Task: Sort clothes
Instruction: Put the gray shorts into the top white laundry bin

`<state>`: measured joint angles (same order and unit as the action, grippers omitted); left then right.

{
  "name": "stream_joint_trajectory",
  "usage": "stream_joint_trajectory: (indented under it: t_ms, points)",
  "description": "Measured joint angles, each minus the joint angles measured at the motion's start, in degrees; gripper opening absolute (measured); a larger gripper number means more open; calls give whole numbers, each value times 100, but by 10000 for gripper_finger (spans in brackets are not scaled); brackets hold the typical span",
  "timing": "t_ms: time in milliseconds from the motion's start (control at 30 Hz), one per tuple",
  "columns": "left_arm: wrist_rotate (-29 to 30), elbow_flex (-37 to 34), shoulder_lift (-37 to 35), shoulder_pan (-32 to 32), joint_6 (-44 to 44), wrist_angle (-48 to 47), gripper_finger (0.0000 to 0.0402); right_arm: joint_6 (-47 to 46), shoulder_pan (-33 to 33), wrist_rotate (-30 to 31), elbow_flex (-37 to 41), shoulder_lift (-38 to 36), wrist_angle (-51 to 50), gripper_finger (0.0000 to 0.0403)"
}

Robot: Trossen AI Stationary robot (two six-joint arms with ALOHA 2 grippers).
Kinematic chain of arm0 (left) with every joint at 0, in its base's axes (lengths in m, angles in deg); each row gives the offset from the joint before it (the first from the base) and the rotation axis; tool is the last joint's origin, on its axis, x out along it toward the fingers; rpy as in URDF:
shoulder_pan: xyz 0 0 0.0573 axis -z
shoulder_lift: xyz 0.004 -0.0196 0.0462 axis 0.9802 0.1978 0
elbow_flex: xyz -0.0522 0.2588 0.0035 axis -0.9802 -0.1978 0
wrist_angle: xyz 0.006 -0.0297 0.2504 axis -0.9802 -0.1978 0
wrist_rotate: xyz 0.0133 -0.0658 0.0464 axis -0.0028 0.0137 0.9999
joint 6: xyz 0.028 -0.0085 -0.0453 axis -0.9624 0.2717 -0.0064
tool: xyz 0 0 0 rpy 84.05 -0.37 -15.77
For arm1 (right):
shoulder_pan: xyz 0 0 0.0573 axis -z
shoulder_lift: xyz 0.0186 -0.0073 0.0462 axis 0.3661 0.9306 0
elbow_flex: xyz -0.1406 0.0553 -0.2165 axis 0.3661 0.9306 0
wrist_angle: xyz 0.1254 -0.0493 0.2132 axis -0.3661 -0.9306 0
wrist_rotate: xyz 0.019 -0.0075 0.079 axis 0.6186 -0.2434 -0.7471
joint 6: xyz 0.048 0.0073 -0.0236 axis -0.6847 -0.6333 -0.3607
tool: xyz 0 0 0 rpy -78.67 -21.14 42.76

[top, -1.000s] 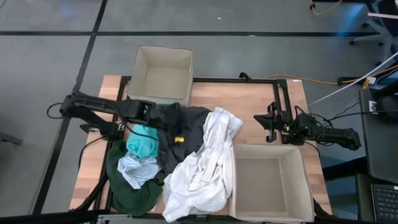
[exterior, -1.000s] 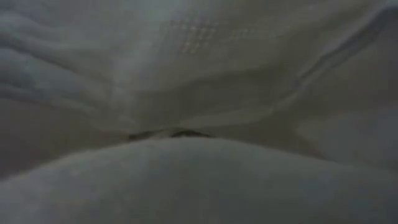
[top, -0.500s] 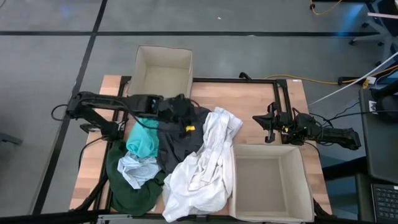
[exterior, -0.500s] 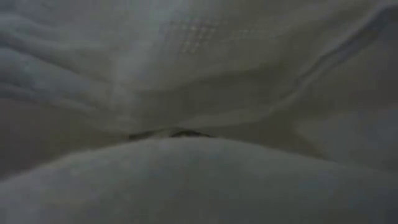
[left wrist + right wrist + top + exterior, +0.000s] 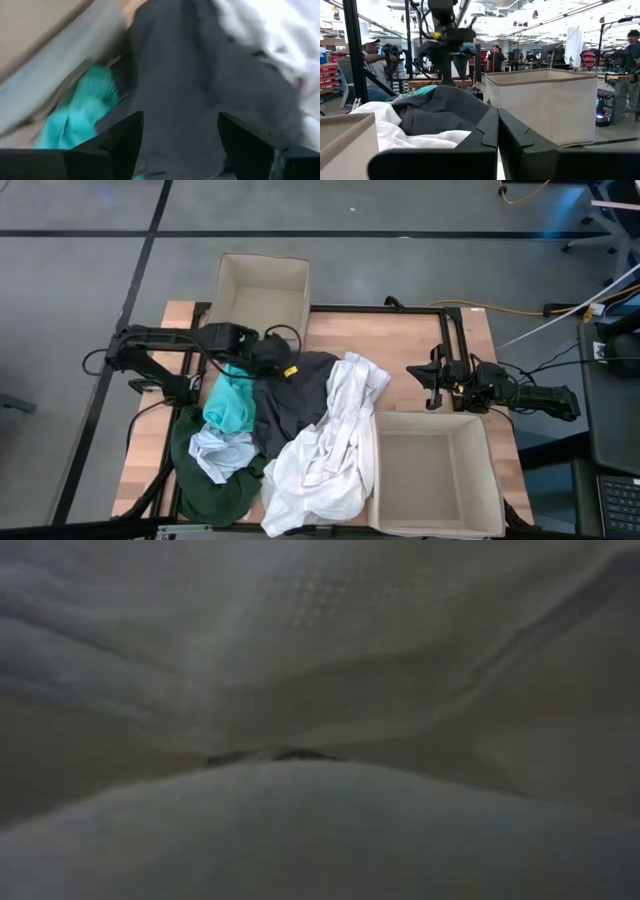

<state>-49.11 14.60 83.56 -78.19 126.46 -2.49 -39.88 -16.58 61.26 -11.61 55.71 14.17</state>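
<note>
My left gripper grabs the dark grey garment by a fold of its cloth (image 5: 300, 384) next, to sort it into a beige box (image 5: 262, 286).
The clothes lie in a pile on the table's left half: a dark grey garment (image 5: 295, 400), a teal one (image 5: 230, 405), a white one (image 5: 330, 445), a pale blue one (image 5: 215, 450) and a dark green one (image 5: 205, 485). My left gripper (image 5: 280, 363) hangs open just above the dark grey garment's (image 5: 200, 85) far end, fingers slanting down, nothing between them. From the right wrist view it (image 5: 444, 52) shows clear above the pile. My right gripper (image 5: 432, 380) rests shut at the table's right, above the wood. White cloth (image 5: 320, 690) fills the low view.
One beige fabric box (image 5: 260, 300) stands at the far edge, just beyond my left gripper. A second beige box (image 5: 435, 470) stands at the near right, with the white garment against its left wall. Bare wood (image 5: 390, 345) lies between the pile and my right arm.
My left gripper moved empty over the dark grey garment toward the table's far edge and rolled its wrist. The dark grey garment has not moved and still lies on the pile. The other clothes and my right arm have stayed put.
</note>
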Motion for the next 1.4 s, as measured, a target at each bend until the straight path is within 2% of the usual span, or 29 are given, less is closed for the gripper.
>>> stream_joint_trajectory:
  t_ms: [367,567,733,1033,1200,1400]
  points:
    - [-113,-212,53,-1,291,103,246,0,1,0,0,0,-49,5]
    - [-390,-912,55,-4,256,868,246,0,0,0,0,0,-69,5]
    - [-1021,-1417,58,-1,-15,2015,246,0,1,0,0,0,-74,5]
    - [-1144,-2454,55,3,-36,2946,243,0,0,2,0,0,-92,5]
    - [-1250,-2889,53,3,-201,3479,206,0,1,111,0,0,-92,5]
    - [-1197,-3083,53,-14,-618,3639,117,2,0,283,0,0,-107,5]
